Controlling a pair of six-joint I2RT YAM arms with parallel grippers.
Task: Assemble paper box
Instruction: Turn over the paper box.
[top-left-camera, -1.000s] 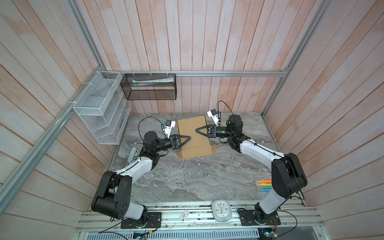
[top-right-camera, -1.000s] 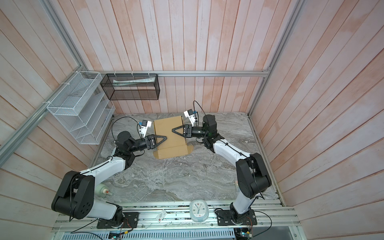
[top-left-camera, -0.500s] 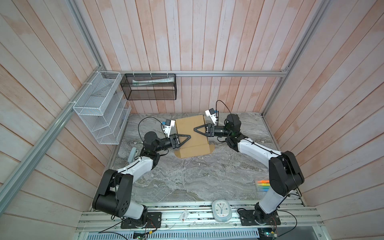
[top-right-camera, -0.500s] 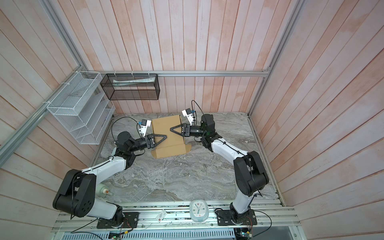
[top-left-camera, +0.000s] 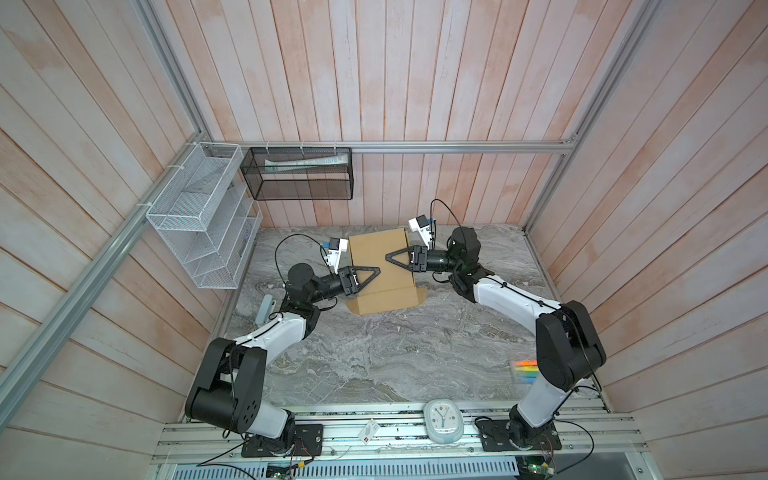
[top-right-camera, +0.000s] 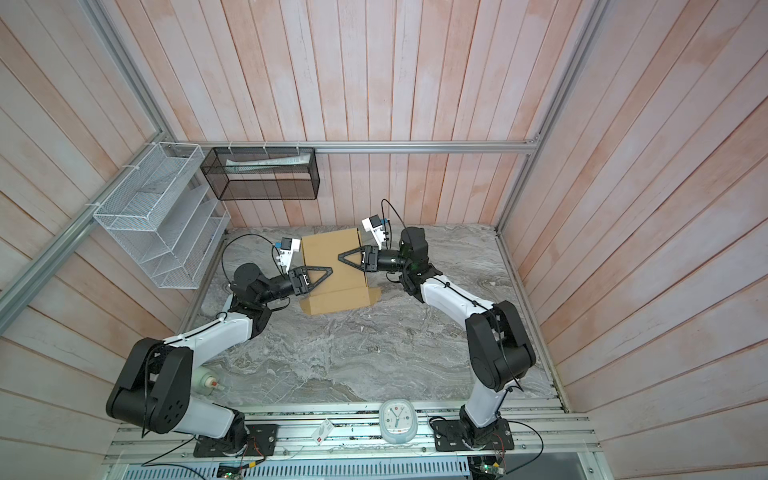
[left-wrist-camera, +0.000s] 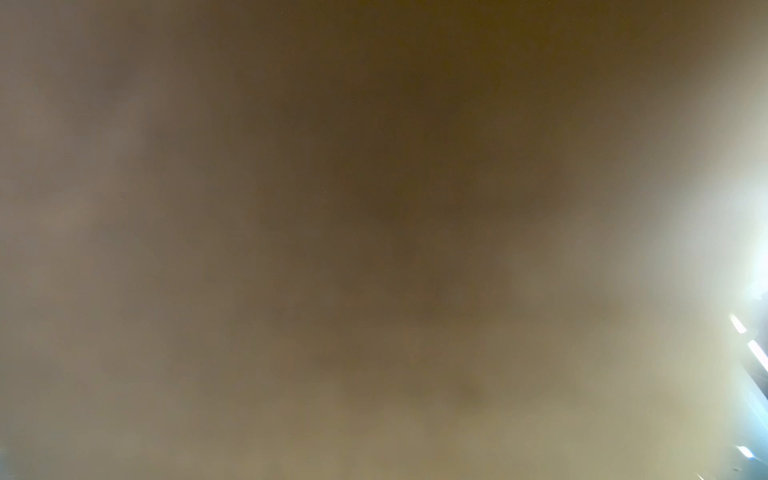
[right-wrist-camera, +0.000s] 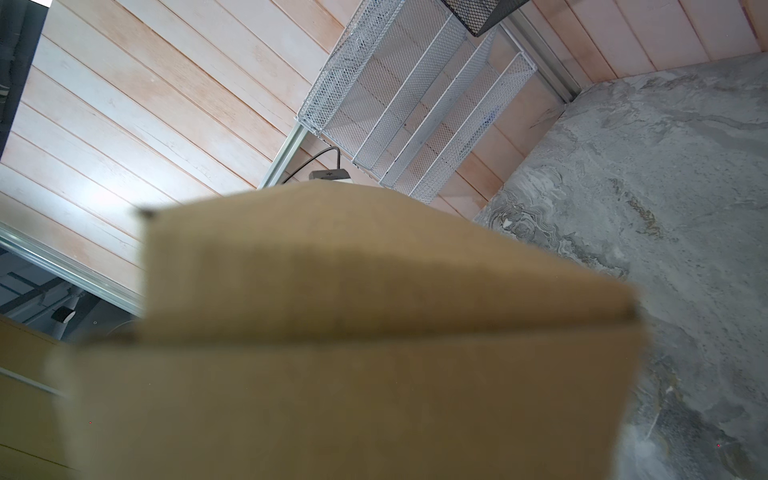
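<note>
The robot's right gripper is ready to let go: the left gripper's fingers span the paper box's opposite side (top-left-camera: 360, 253), so the paper box would stay there if the right gripper opened now.
The paper box (top-left-camera: 374, 249) (top-right-camera: 328, 249) is plain brown cardboard, folded, at the back middle of the table, with a flap (top-left-camera: 390, 300) lying toward the front. My left gripper (top-left-camera: 377, 270) (top-right-camera: 331, 270) reaches in over its left side and my right gripper (top-left-camera: 387, 256) (top-right-camera: 340, 256) over its right side. Each shows one finger above the cardboard, while the other finger is hidden. Blurred cardboard fills the left wrist view (left-wrist-camera: 374, 208). In the right wrist view the box (right-wrist-camera: 374, 332) covers the jaws.
A white wire rack (top-left-camera: 199, 216) and a black mesh basket (top-left-camera: 299, 174) hang on the back-left walls. A clock (top-left-camera: 442, 419) sits on the front rail, coloured markers (top-left-camera: 524, 370) lie by the right arm's base, and a pale bottle (top-right-camera: 208, 382) lies at front left.
The right gripper has moved a little to the left with the box. The left gripper has hardly moved.
</note>
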